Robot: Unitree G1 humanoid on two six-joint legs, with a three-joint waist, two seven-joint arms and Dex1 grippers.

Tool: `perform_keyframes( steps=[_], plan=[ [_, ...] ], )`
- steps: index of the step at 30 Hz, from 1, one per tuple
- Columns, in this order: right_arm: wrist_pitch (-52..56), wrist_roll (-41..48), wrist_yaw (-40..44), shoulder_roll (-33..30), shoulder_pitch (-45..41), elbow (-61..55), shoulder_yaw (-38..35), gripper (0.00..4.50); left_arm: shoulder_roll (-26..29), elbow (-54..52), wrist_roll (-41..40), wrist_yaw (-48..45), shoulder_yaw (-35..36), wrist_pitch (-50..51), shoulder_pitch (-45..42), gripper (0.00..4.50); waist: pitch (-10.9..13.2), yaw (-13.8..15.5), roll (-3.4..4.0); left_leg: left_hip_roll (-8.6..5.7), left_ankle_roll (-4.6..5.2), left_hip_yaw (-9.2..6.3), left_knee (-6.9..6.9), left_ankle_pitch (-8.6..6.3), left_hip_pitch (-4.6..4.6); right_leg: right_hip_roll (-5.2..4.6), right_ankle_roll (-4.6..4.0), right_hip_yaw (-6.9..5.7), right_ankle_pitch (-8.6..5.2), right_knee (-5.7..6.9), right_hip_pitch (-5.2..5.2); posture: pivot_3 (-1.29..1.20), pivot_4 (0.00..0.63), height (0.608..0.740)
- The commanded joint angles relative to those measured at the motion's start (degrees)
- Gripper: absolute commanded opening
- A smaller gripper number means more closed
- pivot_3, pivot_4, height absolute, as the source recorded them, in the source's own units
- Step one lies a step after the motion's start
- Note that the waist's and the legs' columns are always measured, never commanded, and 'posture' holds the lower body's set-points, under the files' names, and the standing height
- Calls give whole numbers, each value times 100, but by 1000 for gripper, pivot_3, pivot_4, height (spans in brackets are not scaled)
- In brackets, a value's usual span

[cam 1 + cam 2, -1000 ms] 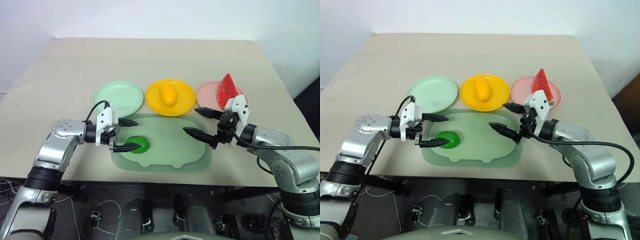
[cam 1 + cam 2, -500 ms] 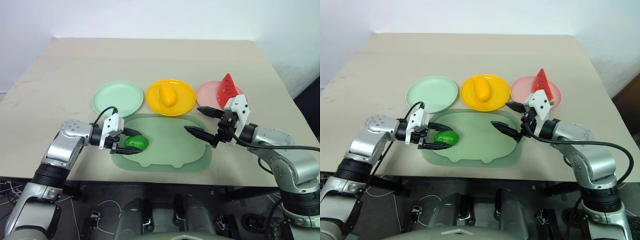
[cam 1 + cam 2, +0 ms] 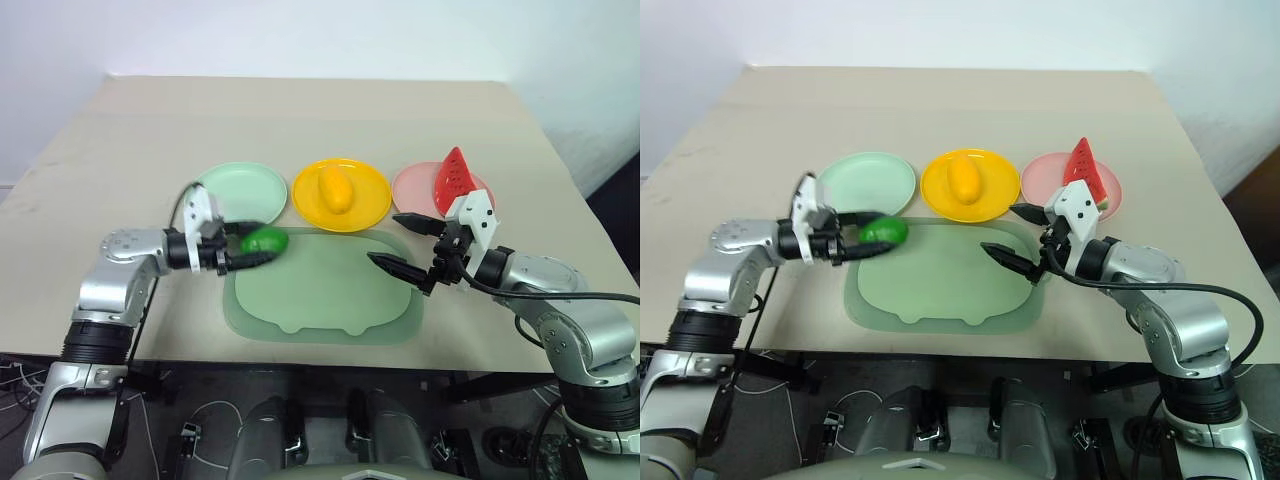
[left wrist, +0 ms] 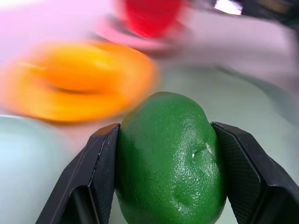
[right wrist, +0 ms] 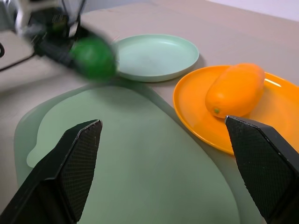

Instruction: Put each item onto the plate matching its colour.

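Observation:
My left gripper is holding the green fruit above the mat, short of the mint green plate, so the fruit would fall short if I opened now. I should first move the fruit about 10 cm across, over the mint green plate, and about 3 cm down, then let go.
My left gripper is shut on the glossy green round fruit. It holds the fruit above the far left corner of the sage green mat, just in front of the pale mint green plate, which is bare. In the left wrist view both fingers press the fruit from either side. The yellow mango lies on the yellow plate. On the pink plate stands the red watermelon wedge. My right gripper hangs open over the mat's right side, holding nothing.
The three plates stand in a row behind the mat on a beige table. The table's front edge runs just below the mat. Its far half is bare.
My left gripper shut on the green fruit, lifted it off the mat and carried it back toward the mint green plate. The right arm stayed put.

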Motion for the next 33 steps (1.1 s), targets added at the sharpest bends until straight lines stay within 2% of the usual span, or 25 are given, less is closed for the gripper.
perform_keyframes(
  steps=[1, 4, 8, 12, 19, 25, 30, 33],
  plan=[
    [-168, -15, 3, 12, -143, -22, 20, 4500, -219, -194, -130, 873, 473, 127, -58, 2731, 0, 7, 0, 0, 1, 0, 1, 0, 0, 0, -5, 0, 5, 2, 0, 0, 150, 696],
    [-209, -61, 18, 32, -211, 69, 90, 4500, -490, 142, 38, 1887, 689, 316, -394, 2731, 2, 21, -4, -1, 1, 0, 6, 0, 2, -1, -4, -1, 6, 5, 5, 0, 150, 696],
    [-264, -90, 51, 27, -285, 151, 161, 4500, -695, 284, 74, 2436, 702, 480, -628, 2731, 1, 16, -6, -1, 3, -1, 10, -1, 2, 0, -3, -2, 7, 7, 8, 0, 150, 696],
    [-290, -110, 82, 27, -412, 280, 173, 4500, -1013, 1140, 802, 3420, 382, 280, -1154, 2731, 1, 23, -6, -3, 4, -1, 13, -1, 4, 0, -3, -3, 10, 16, 9, 0, 150, 696],
    [-308, -148, 50, 50, -447, 320, 184, 4500, -1256, 2115, 1427, 3956, -31, 431, -1596, 2731, 1, 6, -7, -2, 5, 0, 14, 0, 4, 0, 1, -3, 8, 29, 2, 0, 150, 696],
    [-298, -124, -30, 55, -358, 249, 147, 4500, -1326, 2681, 1523, 4088, -32, 533, -1940, 2731, 1, 9, -8, -3, 5, 0, 15, -1, 4, -4, 0, -3, 8, 30, 1, 0, 150, 696],
    [-304, -128, -49, 33, -296, 201, 139, 4500, -1272, 2720, 1454, 3898, -4, 610, -1958, 4321, 2, 4, -8, -2, 4, 1, 15, -1, 4, -4, 0, -3, 8, 33, -1, 0, 150, 696],
    [-304, -112, -55, 23, -271, 168, 128, 4500, -1199, 2435, 1418, 3706, -18, 698, -1827, 4442, 2, 4, -8, -3, 4, 1, 15, -1, 3, -4, 0, -3, 8, 32, -2, 0, 150, 696]
  ],
)
